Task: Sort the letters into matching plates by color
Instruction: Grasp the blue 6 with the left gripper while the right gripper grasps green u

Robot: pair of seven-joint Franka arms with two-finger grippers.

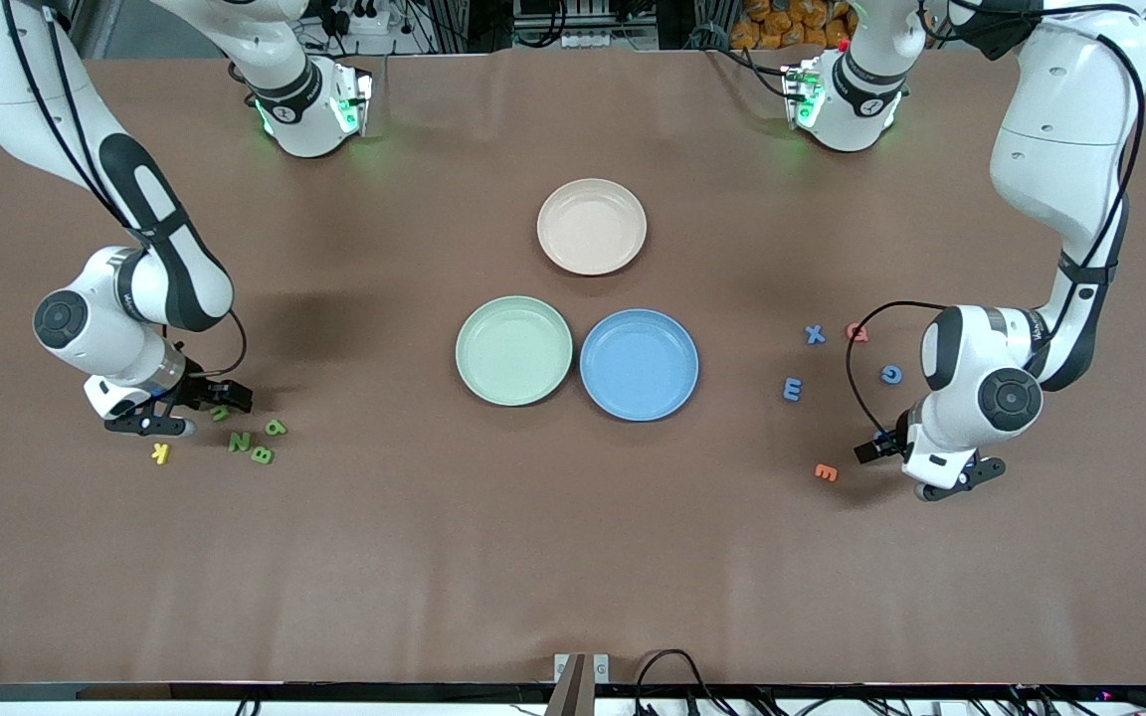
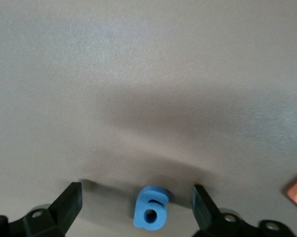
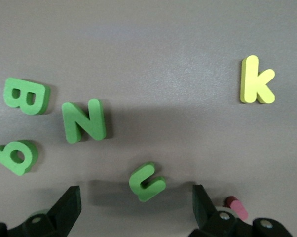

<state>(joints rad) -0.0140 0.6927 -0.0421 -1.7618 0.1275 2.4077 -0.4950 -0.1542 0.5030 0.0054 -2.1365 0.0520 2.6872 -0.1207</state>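
The curved green letter is ready for my right gripper to close on it, because my fingers are level with the letter's sides in the right wrist view.
The mint green plate and the blue plate sit side by side mid-table. Toward the right arm's end lie green letters: a curved one between the open fingers of my right gripper, plus an N, a B and a looped one. At the left arm's end my left gripper hangs low and open around a blue letter. Blue X, m and G lie beside it.
A beige-pink plate sits farther from the front camera than the two plates. A yellow k lies by the green letters, with a pink piece by one right finger. An orange E and a red letter lie among the blue ones.
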